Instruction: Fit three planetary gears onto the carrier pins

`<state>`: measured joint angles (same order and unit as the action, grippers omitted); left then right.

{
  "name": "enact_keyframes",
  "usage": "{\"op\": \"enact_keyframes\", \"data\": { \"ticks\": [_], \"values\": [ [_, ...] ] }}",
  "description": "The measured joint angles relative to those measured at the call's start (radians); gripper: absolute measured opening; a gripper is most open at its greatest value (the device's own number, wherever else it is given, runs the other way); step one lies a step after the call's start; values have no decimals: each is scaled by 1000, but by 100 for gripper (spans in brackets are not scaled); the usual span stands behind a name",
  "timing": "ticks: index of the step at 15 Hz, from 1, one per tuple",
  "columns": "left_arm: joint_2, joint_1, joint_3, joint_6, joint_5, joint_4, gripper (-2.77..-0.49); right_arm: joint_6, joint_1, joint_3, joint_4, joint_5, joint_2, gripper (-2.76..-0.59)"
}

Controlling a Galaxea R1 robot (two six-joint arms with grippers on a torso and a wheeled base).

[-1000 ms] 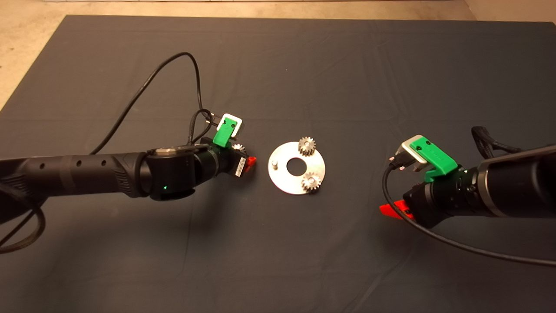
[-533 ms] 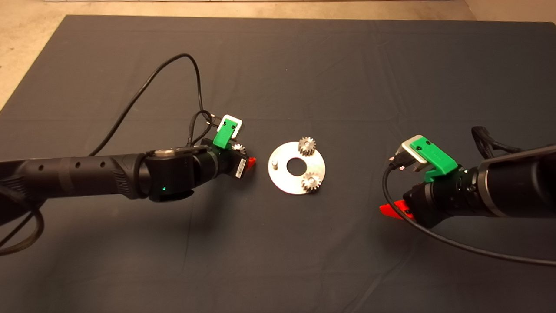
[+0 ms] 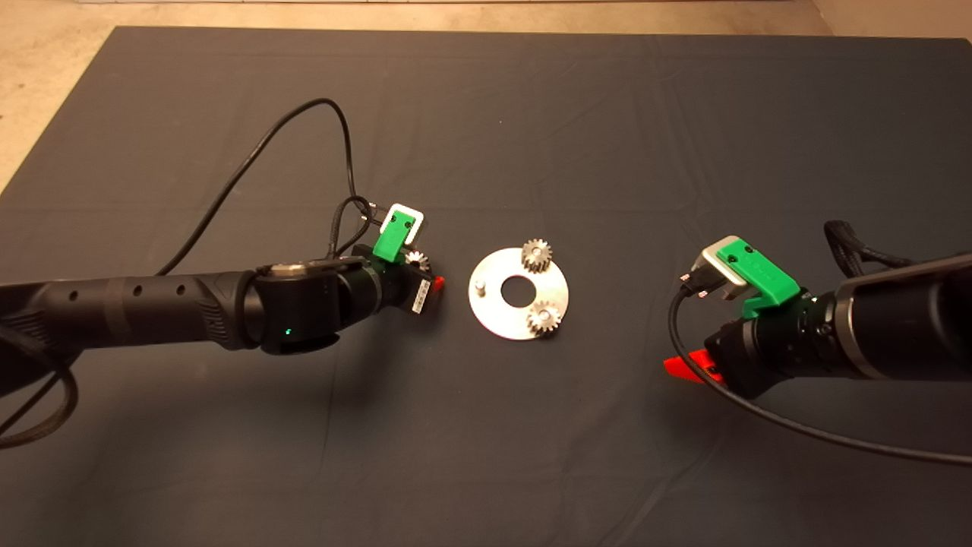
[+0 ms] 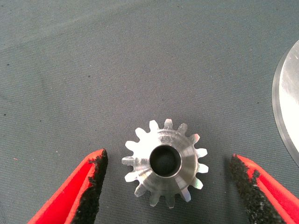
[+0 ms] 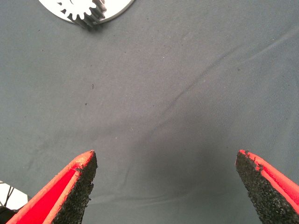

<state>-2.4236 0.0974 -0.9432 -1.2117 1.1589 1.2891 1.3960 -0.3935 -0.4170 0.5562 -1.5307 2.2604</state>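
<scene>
The third gear's hole has to stay free for the bare pin, so I should next grab the gear by its toothed rim [image 3: 418, 259] with my left gripper.
A shiny round disc [image 3: 497, 313] lies mid-mat with two planetary gears [image 3: 536, 255] [image 3: 544, 317] seated on its carrier pins. One pin [image 3: 480, 286] on the disc's left side stands bare. A third gear [image 4: 164, 162] lies flat on the mat just left of the disc, partly hidden in the head view [image 3: 417, 260]. My left gripper [image 4: 168, 159] is open and straddles this gear, with each finger [image 4: 91, 184] clear of the teeth. My right gripper [image 5: 164, 159] is open over bare mat to the right of the disc [image 5: 119, 5], holding nothing.
A black cable [image 3: 250, 156] loops over the mat behind the left arm. Another cable [image 3: 797, 429] trails from the right wrist. The mat's far edge meets a tan floor [image 3: 45, 68].
The left arm has shifted very slightly over the loose gear. The disc, the gears and the right arm stay where they were.
</scene>
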Motion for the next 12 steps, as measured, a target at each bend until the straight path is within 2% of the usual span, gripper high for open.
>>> {"op": "enact_keyframes", "data": {
  "ticks": [2, 4, 9, 11, 12],
  "values": [
    [0, 0, 0, 0, 0, 0, -156, 0, 0, 0, 0, 0, 0, -115],
    [0, 0, 0, 0, 0, 0, -156, 0, 0, 0, 0, 0, 0, -115],
    [0, 0, 0, 0, 0, 1, -185, 0, 0, 0, 0, 0, -2, -115],
    [0, 0, -2, 0, -1, 1, -189, 0, 0, 0, 0, 0, -3, -115],
    [0, 0, -5, 0, -1, 1, -199, 0, 0, 0, 0, 0, -3, -115]
  ]
}}
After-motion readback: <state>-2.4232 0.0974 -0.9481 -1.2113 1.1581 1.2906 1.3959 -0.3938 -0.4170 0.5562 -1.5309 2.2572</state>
